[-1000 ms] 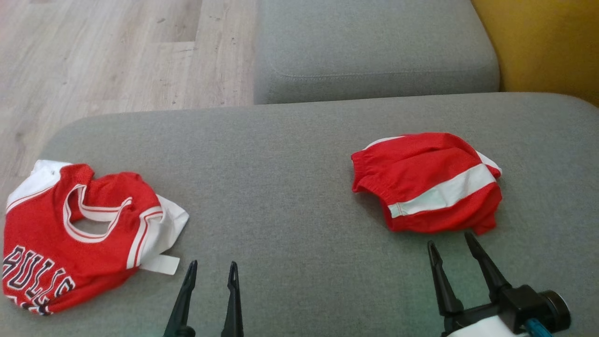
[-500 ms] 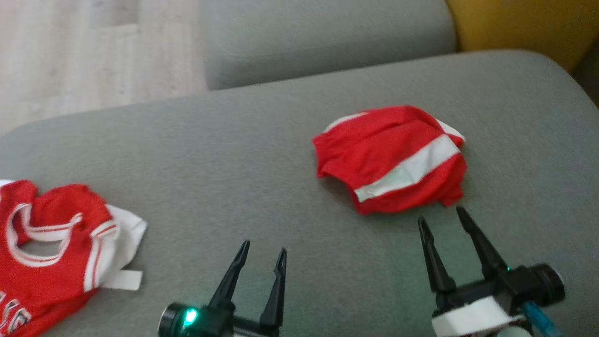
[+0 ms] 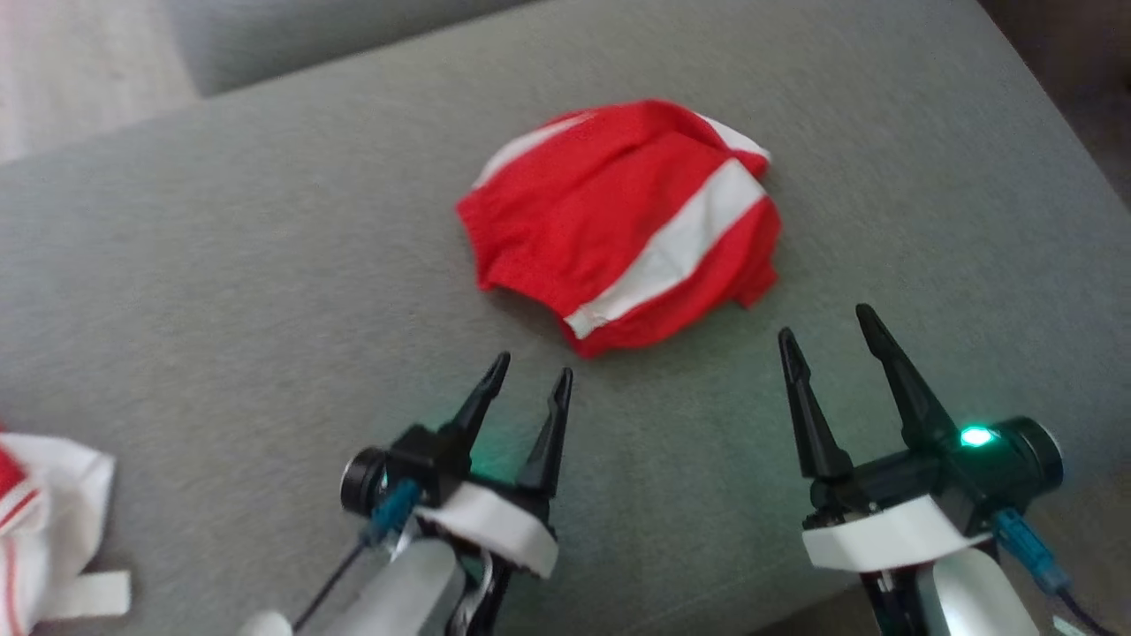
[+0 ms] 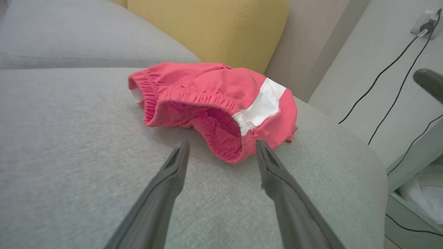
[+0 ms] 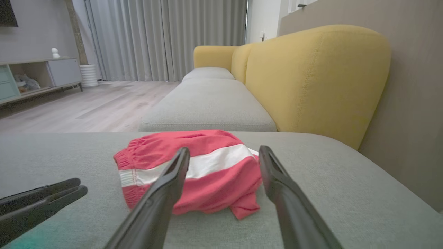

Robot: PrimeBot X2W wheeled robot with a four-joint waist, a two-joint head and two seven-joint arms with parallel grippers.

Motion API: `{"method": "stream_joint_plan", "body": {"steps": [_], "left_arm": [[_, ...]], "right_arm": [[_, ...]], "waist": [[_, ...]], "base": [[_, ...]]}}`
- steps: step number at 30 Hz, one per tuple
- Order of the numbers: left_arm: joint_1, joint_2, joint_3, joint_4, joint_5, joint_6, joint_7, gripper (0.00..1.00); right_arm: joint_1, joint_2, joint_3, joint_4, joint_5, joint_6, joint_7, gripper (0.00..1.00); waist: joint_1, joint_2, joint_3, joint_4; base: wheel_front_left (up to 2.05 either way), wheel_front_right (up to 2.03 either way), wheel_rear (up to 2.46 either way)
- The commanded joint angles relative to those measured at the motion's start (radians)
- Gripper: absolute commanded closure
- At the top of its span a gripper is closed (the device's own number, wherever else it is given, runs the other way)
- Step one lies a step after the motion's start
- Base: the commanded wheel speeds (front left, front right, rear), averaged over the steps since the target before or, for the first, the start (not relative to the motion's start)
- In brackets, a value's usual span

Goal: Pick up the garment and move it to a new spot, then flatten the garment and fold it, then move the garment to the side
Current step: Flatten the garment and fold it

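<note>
The elastic waistband arches up off the cushion (image 3: 265, 265), so my left gripper should next grab the shorts by the waistband's white stripe end (image 3: 585, 321).
Red shorts with a white stripe (image 3: 623, 221) lie crumpled on the grey cushion (image 3: 265, 265). My left gripper (image 3: 533, 371) is open, just short of the shorts' near left edge, its tips near the elastic waistband (image 4: 193, 98). Open as well, my right gripper (image 3: 822, 322) hovers at the near right of the shorts (image 5: 193, 169), holding nothing. In the right wrist view the left gripper's fingers (image 5: 41, 200) enter from the left.
A red and white jersey (image 3: 44, 512) lies at the cushion's near left corner. A yellow sofa back (image 5: 311, 76) rises beyond the shorts, with a second grey cushion (image 5: 207, 107) farther on. The cushion's right edge (image 4: 367, 162) drops toward cables and a wall.
The head camera has swung right and down, so the shorts now sit mid-view and the jersey is nearly out of frame. My left gripper has come closer to the shorts.
</note>
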Motion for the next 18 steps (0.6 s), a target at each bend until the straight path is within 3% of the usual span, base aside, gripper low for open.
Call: {"method": "stream_joint_plan", "body": {"steps": [1, 11, 13, 18], "left_arm": [[-0.04, -0.006, 0.016, -0.02, -0.01, -0.002, -0.008, 0.0], [-0.163, -0.006, -0.039, 0.067, -0.089, -0.012, -0.008, 0.0], [-0.176, -0.006, -0.04, 0.062, -0.091, -0.015, -0.008, 1.0], [-0.182, -0.006, -0.025, 0.026, -0.074, -0.018, -0.008, 1.0]], "right_arm": [[-0.037, -0.006, 0.026, -0.038, 0.006, -0.001, -0.004, 0.0], [-0.06, -0.006, 0.033, -0.031, 0.021, -0.001, -0.004, 0.0], [-0.061, -0.006, 0.032, -0.032, 0.022, -0.001, -0.004, 0.0], [-0.073, -0.01, 0.074, -0.035, 0.008, -0.001, -0.004, 0.0]], "waist": [[-0.0003, 0.0, 0.046, -0.047], [-0.0003, 0.0, 0.083, -0.096], [-0.0003, 0.0, 0.087, -0.097], [-0.0003, 0.0, 0.096, -0.081]], "base": [[0.0, 0.0, 0.0], [0.0, 0.0, 0.0], [0.0, 0.0, 0.0], [0.0, 0.0, 0.0]]}}
